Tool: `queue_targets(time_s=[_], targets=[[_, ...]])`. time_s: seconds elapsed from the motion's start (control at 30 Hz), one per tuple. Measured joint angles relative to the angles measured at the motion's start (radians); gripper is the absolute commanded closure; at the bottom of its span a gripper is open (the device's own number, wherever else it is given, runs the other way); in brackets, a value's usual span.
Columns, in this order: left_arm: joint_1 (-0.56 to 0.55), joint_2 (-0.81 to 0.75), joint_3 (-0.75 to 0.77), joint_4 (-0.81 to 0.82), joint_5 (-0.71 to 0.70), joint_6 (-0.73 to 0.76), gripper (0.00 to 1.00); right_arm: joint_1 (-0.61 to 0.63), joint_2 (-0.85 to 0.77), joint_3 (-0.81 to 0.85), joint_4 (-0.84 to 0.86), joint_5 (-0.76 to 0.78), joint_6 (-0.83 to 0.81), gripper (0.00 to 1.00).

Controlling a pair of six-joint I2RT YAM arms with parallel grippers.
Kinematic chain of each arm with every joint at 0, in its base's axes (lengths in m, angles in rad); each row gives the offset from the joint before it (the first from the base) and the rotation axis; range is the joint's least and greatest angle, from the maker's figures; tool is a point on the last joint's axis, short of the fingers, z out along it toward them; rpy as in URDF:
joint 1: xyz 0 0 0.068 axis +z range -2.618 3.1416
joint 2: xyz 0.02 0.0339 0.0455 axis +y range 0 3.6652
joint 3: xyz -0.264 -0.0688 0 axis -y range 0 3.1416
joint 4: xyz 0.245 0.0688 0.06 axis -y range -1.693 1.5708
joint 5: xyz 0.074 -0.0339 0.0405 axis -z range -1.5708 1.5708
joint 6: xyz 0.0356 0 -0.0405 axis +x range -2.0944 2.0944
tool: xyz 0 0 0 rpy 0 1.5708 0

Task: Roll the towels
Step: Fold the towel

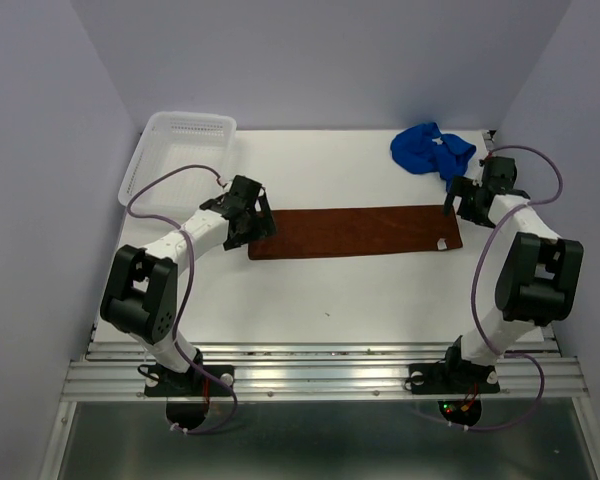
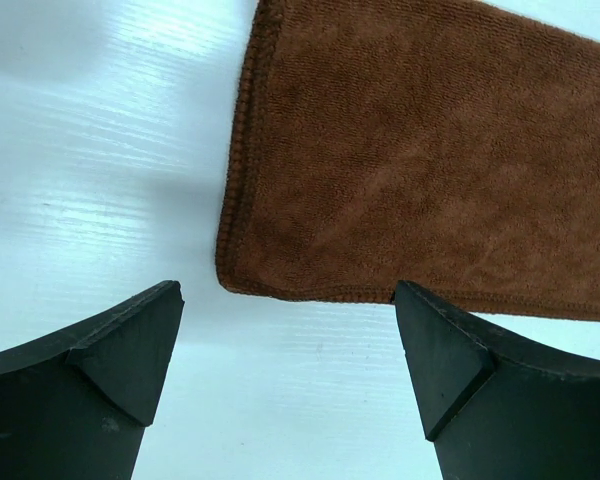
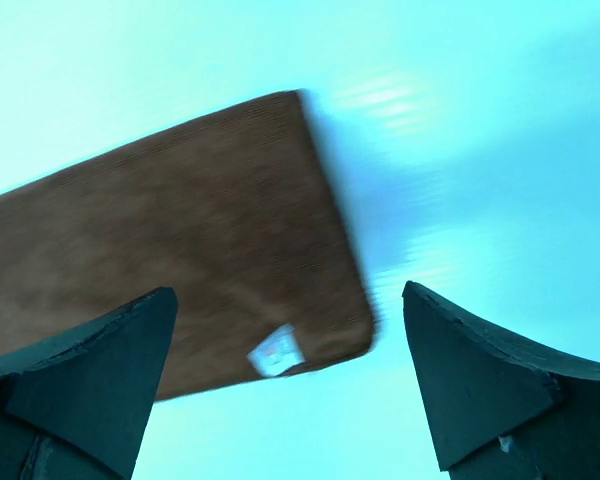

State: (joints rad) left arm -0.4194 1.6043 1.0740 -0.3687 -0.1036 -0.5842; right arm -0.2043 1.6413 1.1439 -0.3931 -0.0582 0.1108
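My right gripper is going to pick up the brown towel next at the middle of the edge on its tagged short end (image 1: 456,228) (image 3: 331,226), to fold the towel onto its opposite end.
A rust-brown towel (image 1: 355,232) lies flat as a long strip across the middle of the table, its small white tag (image 1: 441,243) at the right near corner. A blue towel (image 1: 432,151) sits crumpled at the back right. My left gripper (image 1: 259,222) stands open at the brown towel's left end; in the left wrist view the towel's corner (image 2: 240,280) lies just ahead of the open gripper (image 2: 288,300). My right gripper (image 1: 451,208) hovers open over the right end; the right wrist view shows the tag (image 3: 276,351) between the spread fingers of that gripper (image 3: 288,300).
A white mesh basket (image 1: 178,150) stands at the back left, close behind the left arm. Purple walls close in both sides and the back. A metal rail (image 1: 320,372) runs along the near edge.
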Motion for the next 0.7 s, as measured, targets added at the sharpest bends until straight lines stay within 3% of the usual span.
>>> queue_targets(time_s=[0.3,0.4,0.43,0.6,0.63,0.7], targets=[[0.009,0.007,0.015,-0.005,-0.025,-0.016,0.01,-0.031,0.193,0.099,-0.036,0.019,-0.094,0.06],[0.009,0.021,0.024,0.0,-0.026,-0.016,0.01,-0.03,0.212,0.099,-0.052,-0.002,-0.122,0.16],[0.009,0.027,0.024,0.0,-0.026,-0.016,0.01,-0.03,0.218,0.099,-0.053,-0.011,-0.131,0.25],[0.012,0.041,0.024,0.001,-0.026,-0.019,0.01,-0.03,0.246,0.099,-0.056,-0.012,-0.144,0.46],[0.014,0.042,0.024,0.002,-0.026,-0.02,0.01,-0.03,0.246,0.099,-0.055,-0.01,-0.143,0.56],[0.016,0.042,0.024,0.004,-0.026,-0.02,0.01,-0.03,0.246,0.098,-0.053,-0.008,-0.142,0.65]])
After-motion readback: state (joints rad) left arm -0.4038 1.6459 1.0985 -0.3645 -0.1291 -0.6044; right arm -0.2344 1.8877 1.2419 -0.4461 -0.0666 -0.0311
